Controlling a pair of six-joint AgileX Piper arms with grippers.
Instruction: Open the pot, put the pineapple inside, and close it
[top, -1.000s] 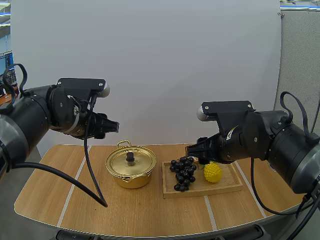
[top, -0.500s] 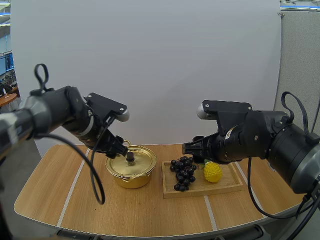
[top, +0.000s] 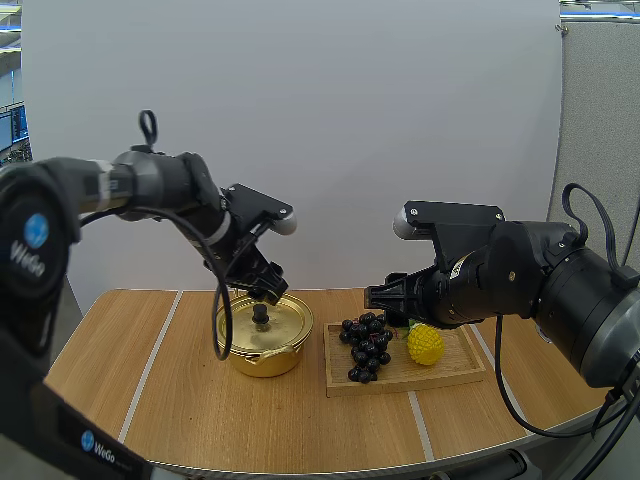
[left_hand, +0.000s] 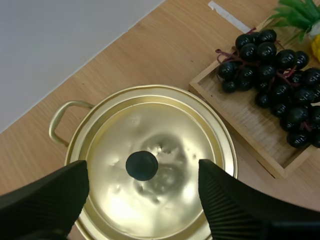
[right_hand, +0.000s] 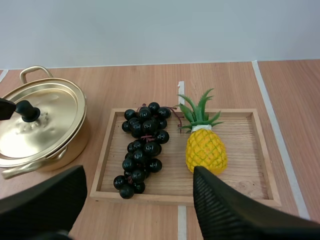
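Note:
The gold lid spreads wider than the open fingertips. To open the pot, my left gripper should next grab the narrow black knob (top: 261, 314).
A gold pot (top: 262, 338) with its lid (left_hand: 150, 150) on stands left of a wooden tray (top: 440, 373). My left gripper (top: 267, 293) hangs just above the lid, open, its fingers (left_hand: 47, 200) apart on either side of the black knob (left_hand: 141, 165) without touching it. The yellow pineapple (right_hand: 206, 149) with green leaves lies on the tray (right_hand: 240, 150) beside a bunch of dark grapes (right_hand: 142, 142). My right gripper (top: 380, 297) hovers open above the tray's front part, nothing between its fingers (right_hand: 225, 205).
The tray sits close to the pot's right side. The pot's loop handle (left_hand: 62, 117) points to the back. Bare wooden table (top: 140, 380) spreads to the left and in front of the pot and tray.
My left arm has swung right and down from the table's left side to just above the pot lid. The right arm has barely moved.

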